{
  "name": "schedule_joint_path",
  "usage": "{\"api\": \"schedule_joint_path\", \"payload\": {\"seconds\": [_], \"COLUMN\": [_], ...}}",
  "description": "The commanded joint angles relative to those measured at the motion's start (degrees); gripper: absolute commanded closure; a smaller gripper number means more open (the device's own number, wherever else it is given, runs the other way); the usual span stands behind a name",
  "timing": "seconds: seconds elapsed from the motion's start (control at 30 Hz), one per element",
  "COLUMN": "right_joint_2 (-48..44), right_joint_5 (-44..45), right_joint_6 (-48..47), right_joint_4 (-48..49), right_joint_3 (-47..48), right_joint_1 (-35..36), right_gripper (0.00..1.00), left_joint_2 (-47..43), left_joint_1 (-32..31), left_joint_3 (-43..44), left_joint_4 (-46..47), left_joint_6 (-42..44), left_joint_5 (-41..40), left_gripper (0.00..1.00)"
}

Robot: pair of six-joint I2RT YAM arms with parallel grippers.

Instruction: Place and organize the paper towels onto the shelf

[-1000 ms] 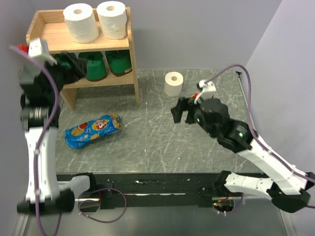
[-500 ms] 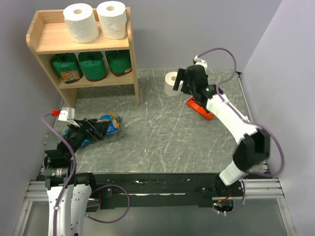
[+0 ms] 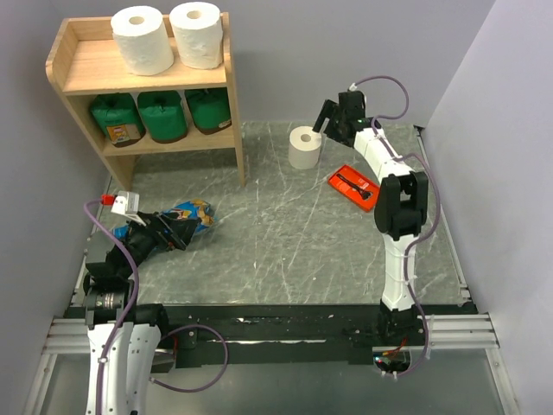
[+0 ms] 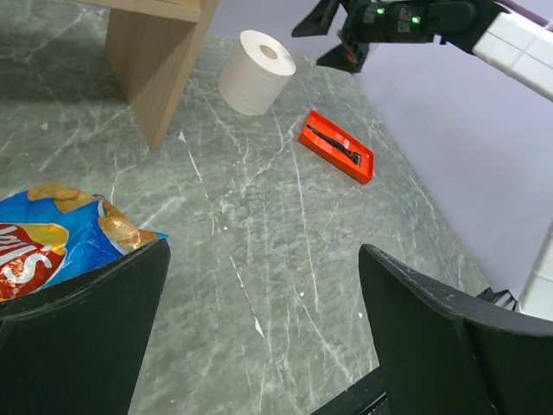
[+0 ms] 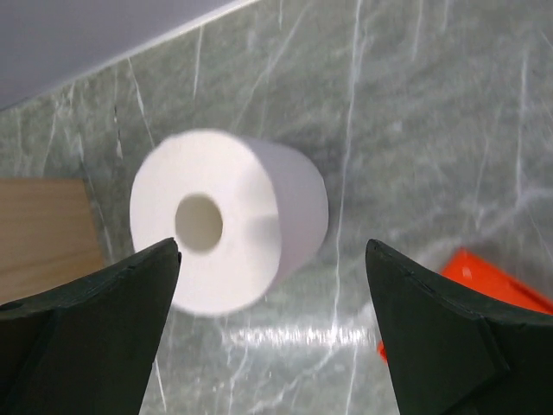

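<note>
My right gripper is to hold the third white roll next by its side near the tray (image 5: 249, 226), so that the roll's opposite side stays free to grab.
Two white paper towel rolls (image 3: 143, 39) (image 3: 197, 33) stand on the top board of the wooden shelf (image 3: 86, 73). Three green containers (image 3: 162, 115) sit on its lower tier. A third white roll (image 3: 304, 147) stands on the table right of the shelf. It also shows in the left wrist view (image 4: 256, 73) and the right wrist view (image 5: 229, 220). My right gripper (image 3: 327, 119) (image 5: 272, 320) is open and empty, just beyond and above this roll, apart from it. My left gripper (image 3: 177, 232) (image 4: 263, 320) is open and empty, high above the table at the near left.
A blue snack bag (image 3: 173, 220) (image 4: 52, 246) lies on the table below my left gripper. A flat orange-red tray (image 3: 352, 187) (image 4: 337, 157) lies right of the loose roll. The shelf's right side panel (image 4: 160, 52) stands close to the roll's left.
My left arm has drawn back from the shelf's lower tier down to above the snack bag. My right arm has stretched out to the far side, bringing its open gripper up to the loose white roll.
</note>
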Motion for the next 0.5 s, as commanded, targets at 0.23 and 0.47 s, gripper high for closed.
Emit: {"api": "schedule_joint_path", "payload": {"seconds": [0.23, 0.47], "right_joint_2": [6.7, 7.4], "right_joint_5": [-4.5, -8.2], "right_joint_6": [-1.6, 2.8], "right_joint_4": [1.7, 5.8], "right_joint_3": [10.0, 5.5], "right_joint_1": [-1.0, -0.7], "right_gripper": [0.07, 0.08], "left_joint_2": [-0.4, -0.1], "left_joint_1": [0.2, 1.0], "left_joint_3": [0.4, 0.4], "left_joint_4": [2.9, 3.0], "left_joint_6": [-0.1, -0.1], "left_joint_5": [1.6, 1.7], "left_gripper": [0.04, 0.04]}}
